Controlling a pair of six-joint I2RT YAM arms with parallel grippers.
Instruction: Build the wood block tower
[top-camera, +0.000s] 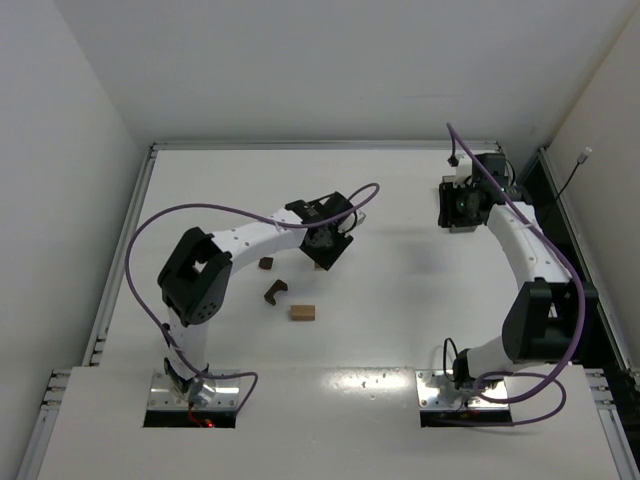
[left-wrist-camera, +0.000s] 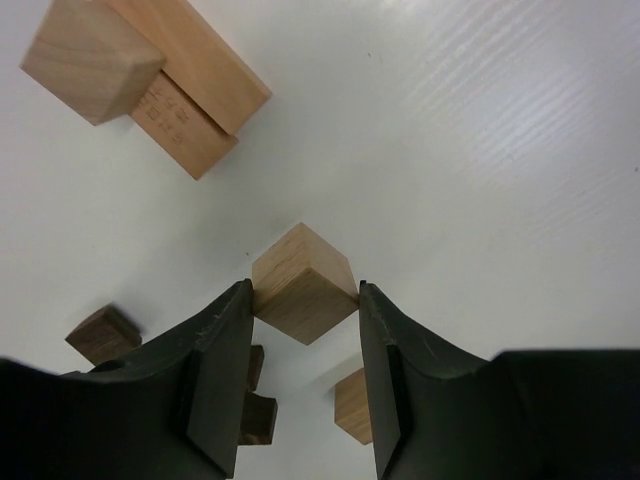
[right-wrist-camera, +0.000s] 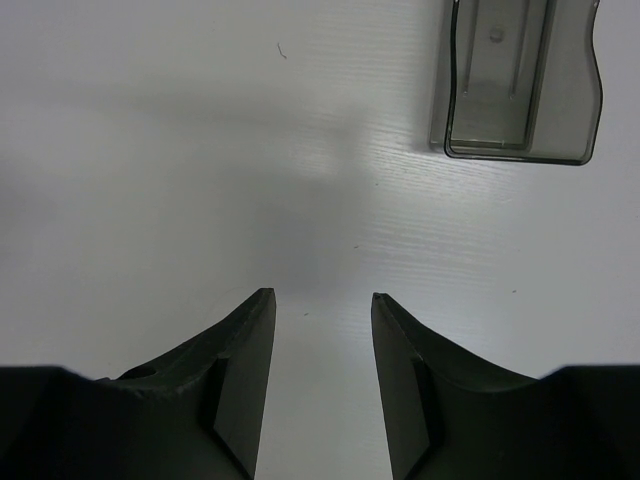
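Observation:
The left gripper should move the light tan cube toward the stack's tan bars, because the cube is short of them and would fall onto the table if the gripper opened.
My left gripper (left-wrist-camera: 305, 287) is shut on a light tan cube (left-wrist-camera: 303, 280), its fingertips pressed on two opposite edges, and holds it above the table. In the top view this gripper (top-camera: 325, 245) is at the centre. Ahead of it in the left wrist view stands a small stack: a tan cube (left-wrist-camera: 90, 55) on tan bars (left-wrist-camera: 185, 120). Below the jaws lie a dark brown cube (left-wrist-camera: 103, 335), a dark notched piece (left-wrist-camera: 255, 405) and a tan block (left-wrist-camera: 352, 405). The top view shows the dark cube (top-camera: 266, 264), the notched piece (top-camera: 275, 291) and the tan block (top-camera: 302, 312). My right gripper (right-wrist-camera: 320, 300) is open and empty.
A dark translucent plastic bin (right-wrist-camera: 520, 80) lies on the table ahead and right of the right gripper (top-camera: 458, 208), which is at the far right of the table. A raised metal rim (top-camera: 150, 200) bounds the white table; walls stand close at the back, left and right.

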